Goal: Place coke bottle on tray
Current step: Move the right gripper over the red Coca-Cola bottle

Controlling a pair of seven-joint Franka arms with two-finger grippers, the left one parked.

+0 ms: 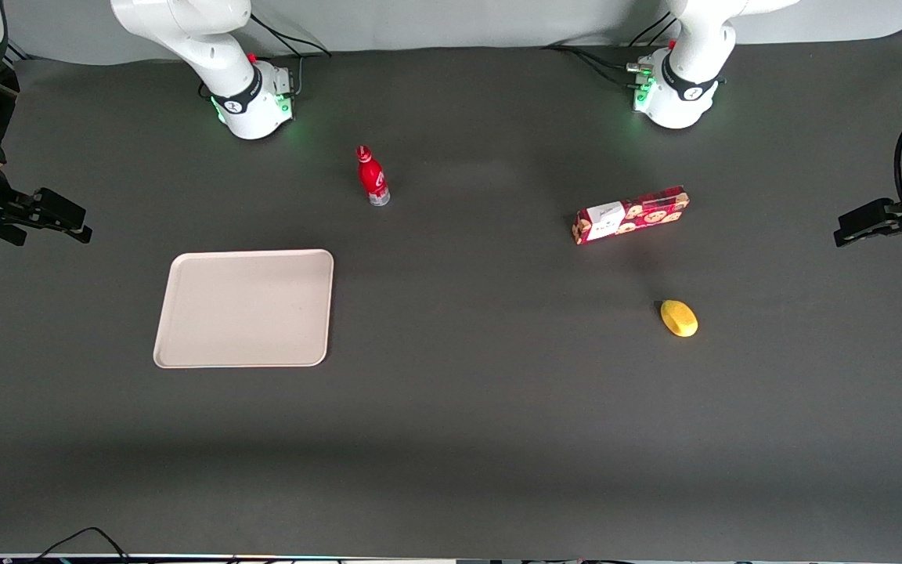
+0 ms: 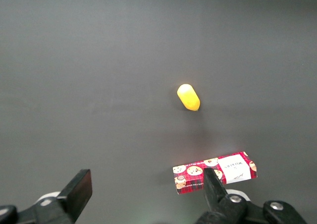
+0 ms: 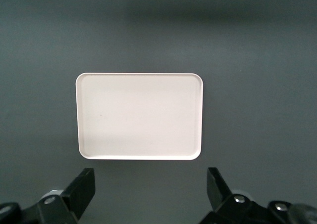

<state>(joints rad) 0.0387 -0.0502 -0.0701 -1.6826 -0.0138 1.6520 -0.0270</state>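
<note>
I next need to grab the coke bottle by its red cap (image 1: 363, 152), so that my gripper can place the bottle on the tray (image 1: 246, 308).
The coke bottle (image 1: 373, 176), small, red, with a red cap and a clear base, stands upright on the dark table. It is farther from the front camera than the tray and near the working arm's base. It does not show in the right wrist view. The tray (image 1: 246, 308), pale beige-pink with nothing on it, lies flat and also shows in the right wrist view (image 3: 139, 116). My gripper (image 1: 79, 223) hangs high at the working arm's end of the table, apart from both. In the right wrist view the gripper (image 3: 151, 187) is open and empty, looking down on the tray.
A long red cookie box (image 1: 629, 215) lies toward the parked arm's end of the table. A yellow lemon-like object (image 1: 679, 318) lies nearer the front camera than the box. Both show in the left wrist view: the box (image 2: 215, 171) and the yellow object (image 2: 188, 97).
</note>
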